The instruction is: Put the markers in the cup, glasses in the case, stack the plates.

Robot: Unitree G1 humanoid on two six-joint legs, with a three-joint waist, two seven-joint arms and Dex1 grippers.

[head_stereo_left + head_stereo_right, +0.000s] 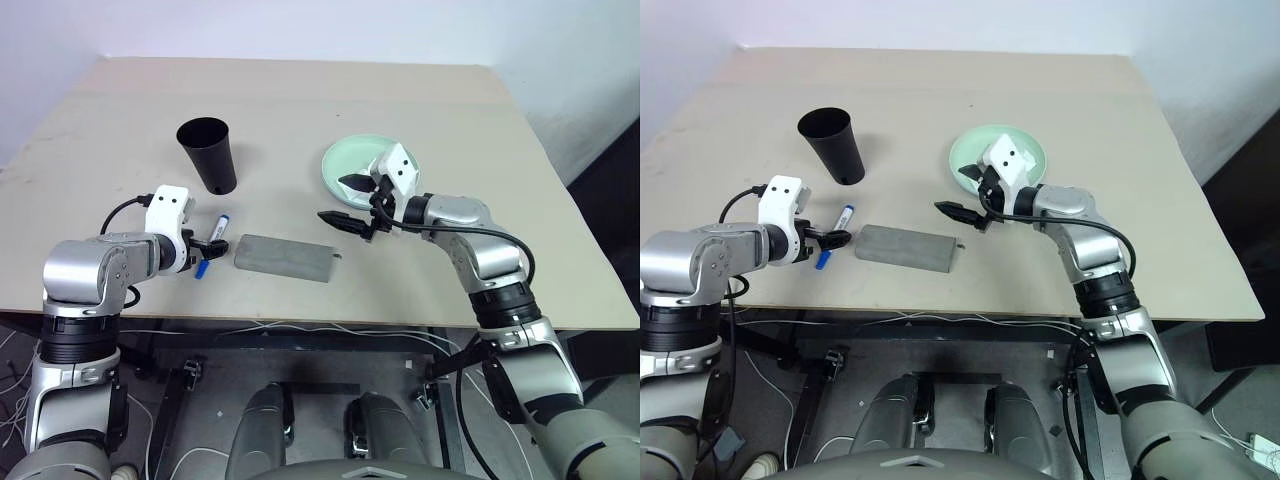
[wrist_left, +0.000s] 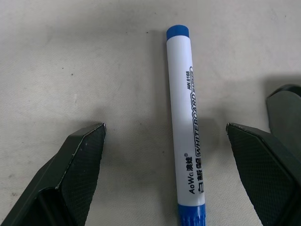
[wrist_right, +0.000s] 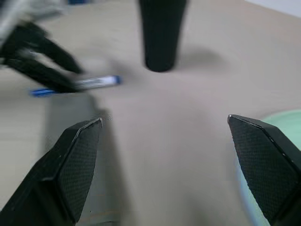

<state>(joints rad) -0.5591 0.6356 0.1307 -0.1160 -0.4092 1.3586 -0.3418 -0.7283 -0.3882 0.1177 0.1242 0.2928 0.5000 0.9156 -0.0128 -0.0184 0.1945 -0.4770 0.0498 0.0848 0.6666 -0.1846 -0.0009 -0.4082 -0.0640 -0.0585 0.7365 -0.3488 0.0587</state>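
Observation:
The marker's white body (image 1: 213, 241) (image 2: 185, 122) is right beside the low fingers of my left gripper, so my left gripper should close now.
A white marker (image 2: 186, 117) with blue ends lies flat on the table, between the two fingers of my left gripper (image 1: 209, 246), which is open and low over it, one finger on each side, not touching. The black cup (image 1: 207, 153) stands upright just beyond it. The grey case (image 1: 284, 258) lies closed to the right of the marker. A mint green plate (image 1: 352, 160) sits farther right. My right gripper (image 1: 337, 201) hovers open and empty between the case and that plate, pointing left. The glasses are out of view.
The beige table (image 1: 300, 100) has bare surface at the back and around the cup. Its front edge runs close below the case and the marker. Cables hang under the table.

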